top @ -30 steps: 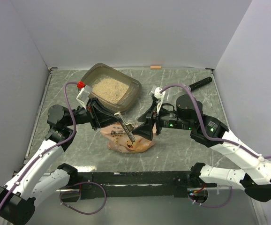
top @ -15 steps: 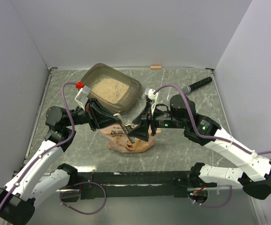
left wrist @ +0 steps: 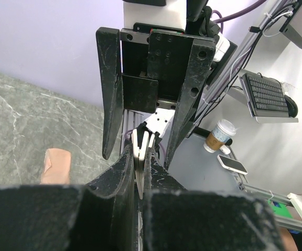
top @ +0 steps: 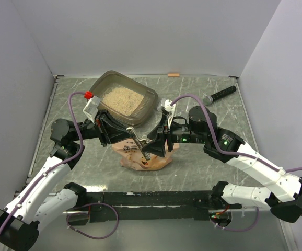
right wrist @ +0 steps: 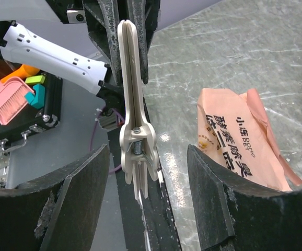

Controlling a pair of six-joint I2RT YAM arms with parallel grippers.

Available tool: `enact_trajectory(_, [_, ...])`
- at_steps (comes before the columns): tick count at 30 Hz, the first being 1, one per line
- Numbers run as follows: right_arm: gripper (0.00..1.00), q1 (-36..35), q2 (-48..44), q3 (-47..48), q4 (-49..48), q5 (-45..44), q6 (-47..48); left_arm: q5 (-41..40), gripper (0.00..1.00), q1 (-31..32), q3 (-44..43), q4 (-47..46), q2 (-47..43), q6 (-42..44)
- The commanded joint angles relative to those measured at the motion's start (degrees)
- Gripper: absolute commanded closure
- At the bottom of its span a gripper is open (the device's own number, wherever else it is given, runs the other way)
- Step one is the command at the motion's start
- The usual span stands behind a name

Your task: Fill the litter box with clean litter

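Observation:
I can close my right gripper now and it would hold the clip, because its fingers reach past the short handles, level with the clip's spring end (top: pixel 143 139) (right wrist: pixel 138 148).
The litter box (top: pixel 150 100) stands at the back left, holding beige clean litter (top: pixel 121 98). Its orange-pink pouch (top: pixel 140 161) (right wrist: pixel 240 141) lies crumpled on the table in front of the box. My left gripper (top: pixel 126 128) (left wrist: pixel 139 152) is shut on one end of a beige spring clip (top: pixel 140 144) (right wrist: pixel 131 104), held in the air above the pouch. My right gripper (top: pixel 154 145) (right wrist: pixel 148 175) is open, its fingers (left wrist: pixel 111 104) on either side of the clip's spring end without touching it.
A black microphone-like stick (top: pixel 221 94) lies at the back right. A small orange block (top: pixel 173 75) rests against the back wall. Grey side walls enclose the marble-patterned table (top: pixel 203 167).
My right gripper has moved left toward the left gripper until its fingers straddle the clip, and has narrowed slightly. The left arm, box and pouch have stayed put.

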State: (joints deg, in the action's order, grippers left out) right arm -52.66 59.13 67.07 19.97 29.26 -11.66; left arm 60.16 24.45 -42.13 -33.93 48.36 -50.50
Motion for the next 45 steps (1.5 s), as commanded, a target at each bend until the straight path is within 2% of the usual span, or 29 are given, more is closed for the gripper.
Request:
enact_trajectory(1, [0.33,-0.6,-0.7,0.1,-3.4,0.5,0.7,0.7,0.98,-0.1,-1.2,-3.1,-0.5,-0.5])
enact_trajectory(21, [0.35,-0.8,-2.2,0.4,-2.6,-1.0,2.0,0.8,0.98,-0.1,-1.0,-3.7,0.3,-0.8])
enact_trajectory(22, [0.38,-0.7,-2.3,0.4,-2.5,-1.0,2.0,0.9,0.98,-0.1,-0.9,-3.7,0.3,-0.8])
enact_trajectory(23, [0.47,-0.8,-2.3,0.4,-2.4,-0.9,2.1,0.8,0.98,-0.1,-0.9,-3.8,0.4,-0.7])
enact_trajectory(24, [0.86,-0.9,-2.3,0.6,-2.2,-1.0,2.3,0.8,0.96,-0.1,-0.9,-3.7,0.3,-0.7])
enact_trajectory(25, [1.00,-0.9,-2.4,0.9,-1.9,-1.6,2.4,1.0,0.95,-0.1,-0.8,-3.7,0.3,-0.7])
enact_trajectory(26, [1.00,-0.9,-2.7,0.7,-2.1,-1.5,2.6,0.9,0.93,-0.1,-0.7,-3.8,0.2,-0.7])
enact_trajectory(28, [1.00,-1.2,-2.9,0.5,-1.9,-2.4,3.0,0.9,0.82,-0.1,-0.5,-4.1,0.2,-1.0])
enact_trajectory(29, [1.00,-1.6,-3.1,0.4,-1.9,-4.7,3.1,1.1,0.70,-0.1,-0.6,-4.2,0.2,-0.9])
enact_trajectory(32, [1.00,-1.7,-4.1,0.1,-1.9,-6.8,3.5,2.3,0.46,-0.1,-0.7,-3.5,0.0,0.3])
enact_trajectory(35, [1.00,-1.7,-5.5,0.3,-0.8,-8.6,4.3,2.4,0.32,-0.1,-1.7,4.4,-0.5,6.7])
enact_trajectory(37, [1.00,-1.7,-6.0,1.3,1.8,-10.6,5.3,2.3,0.29,-0.1,-2.0,8.5,-0.7,10.3])
enact_trajectory(41, [1.00,-1.6,-6.7,4.7,8.7,-15.9,8.3,0.1,0.28,-0.1,-3.4,26.3,-0.4,26.3])
enact_trajectory(45, [1.00,-1.6,-7.5,6.0,14.0,-19.9,11.2,-4.0,0.28,-0.1,-3.2,33.7,0.6,35.2])
